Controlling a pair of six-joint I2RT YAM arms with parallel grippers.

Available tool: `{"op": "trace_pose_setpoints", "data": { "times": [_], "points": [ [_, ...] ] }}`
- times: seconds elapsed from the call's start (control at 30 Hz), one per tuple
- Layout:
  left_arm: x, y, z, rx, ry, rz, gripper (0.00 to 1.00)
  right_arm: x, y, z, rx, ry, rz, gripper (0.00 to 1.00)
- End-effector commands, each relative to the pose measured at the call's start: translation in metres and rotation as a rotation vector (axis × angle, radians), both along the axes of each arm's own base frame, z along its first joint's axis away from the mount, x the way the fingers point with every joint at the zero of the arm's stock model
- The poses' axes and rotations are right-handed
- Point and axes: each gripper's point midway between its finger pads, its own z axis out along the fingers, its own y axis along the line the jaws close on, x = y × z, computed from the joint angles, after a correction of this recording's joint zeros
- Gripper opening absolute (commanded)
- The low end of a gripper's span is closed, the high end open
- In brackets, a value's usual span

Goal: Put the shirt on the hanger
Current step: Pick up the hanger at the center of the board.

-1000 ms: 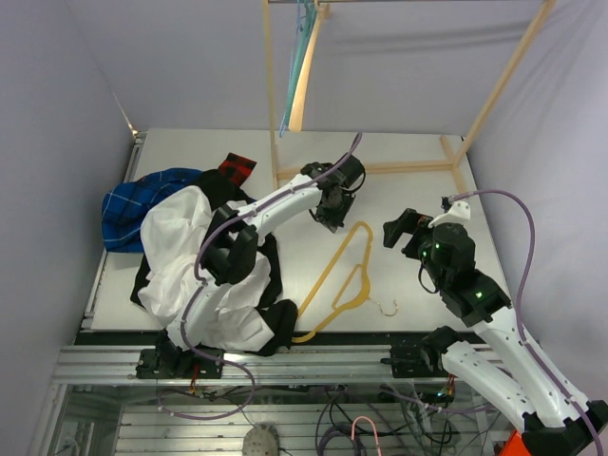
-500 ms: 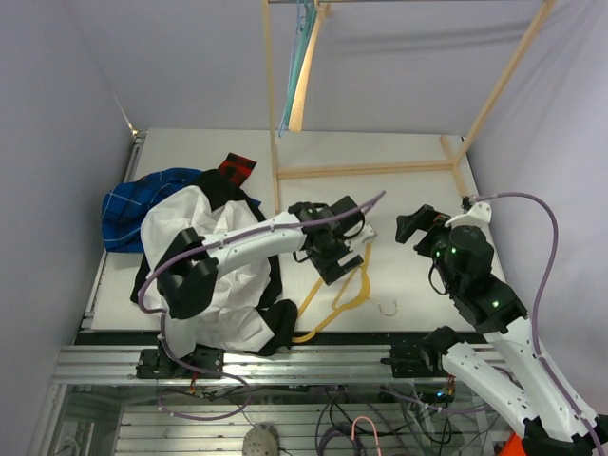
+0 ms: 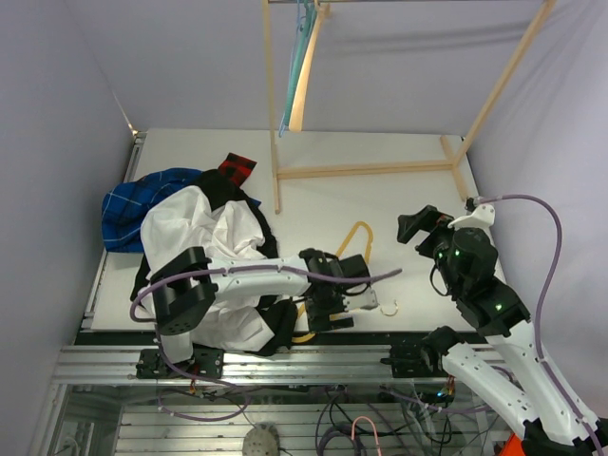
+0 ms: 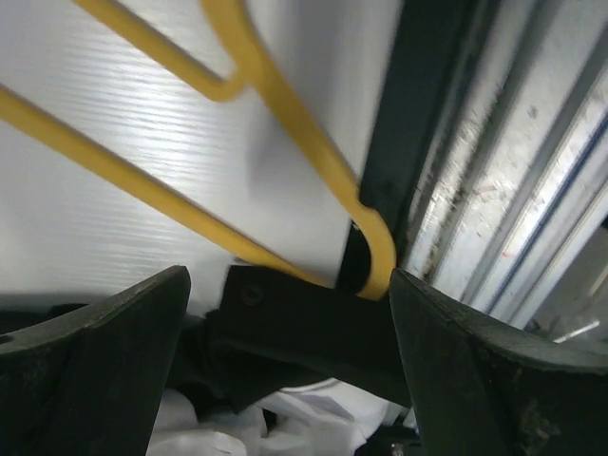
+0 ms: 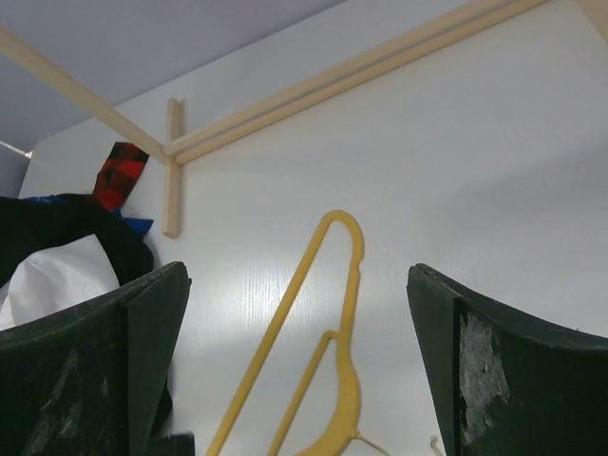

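I should next grab the yellow hanger (image 3: 358, 237) with my left gripper by its corner at the table's front edge (image 3: 303, 337). That leaves the part of the hanger near the hook for my right gripper.
The yellow hanger (image 3: 358, 237) lies flat on the white table, its thin hook (image 3: 389, 308) near the front edge. My left gripper (image 3: 325, 312) hovers open over the hanger's lower corner (image 4: 375, 249) at the table's front edge, and nothing sits between its fingers (image 4: 104, 328). The white shirt (image 3: 185, 233) is heaped at the left, and a fold of it (image 4: 313, 408) shows under the left wrist. My right gripper (image 3: 418, 224) stands open above the table to the right of the hanger (image 5: 328, 323), apart from it.
A blue plaid shirt (image 3: 133, 204) and a black garment (image 3: 278, 318) lie with the white heap. A wooden rack frame (image 3: 366, 170) stands at the back, with a teal hanger (image 3: 302, 38) on its rail. The metal rail of the front edge (image 4: 503, 190) runs beside the left gripper.
My left arm has swung from the middle of the table to the front edge, over the hanger's lower corner, and its jaws have opened. The right gripper shifted slightly.
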Motion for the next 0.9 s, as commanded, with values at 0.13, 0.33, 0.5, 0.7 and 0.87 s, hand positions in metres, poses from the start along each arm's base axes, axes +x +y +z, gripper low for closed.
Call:
{"op": "trace_pose_setpoints", "data": {
  "times": [0.13,0.33,0.5,0.7,0.87],
  "points": [
    [-0.029,0.013,-0.001,0.018,-0.027,-0.054,0.97,0.004,0.010,-0.007,0.034,-0.002,0.031,1.00],
    [-0.050,0.014,-0.013,0.034,-0.037,-0.087,0.93,0.005,0.014,-0.008,0.040,0.000,0.046,1.00],
    [-0.056,0.016,-0.024,0.047,-0.004,-0.054,0.85,0.003,0.011,-0.005,0.044,-0.011,0.038,1.00],
    [-0.050,0.019,-0.036,0.070,-0.030,-0.018,0.77,0.004,0.012,-0.006,0.044,-0.006,0.040,1.00],
    [-0.052,0.020,-0.043,0.096,-0.012,-0.006,0.75,0.003,0.011,-0.008,0.042,-0.004,0.039,1.00]
  ]
}}
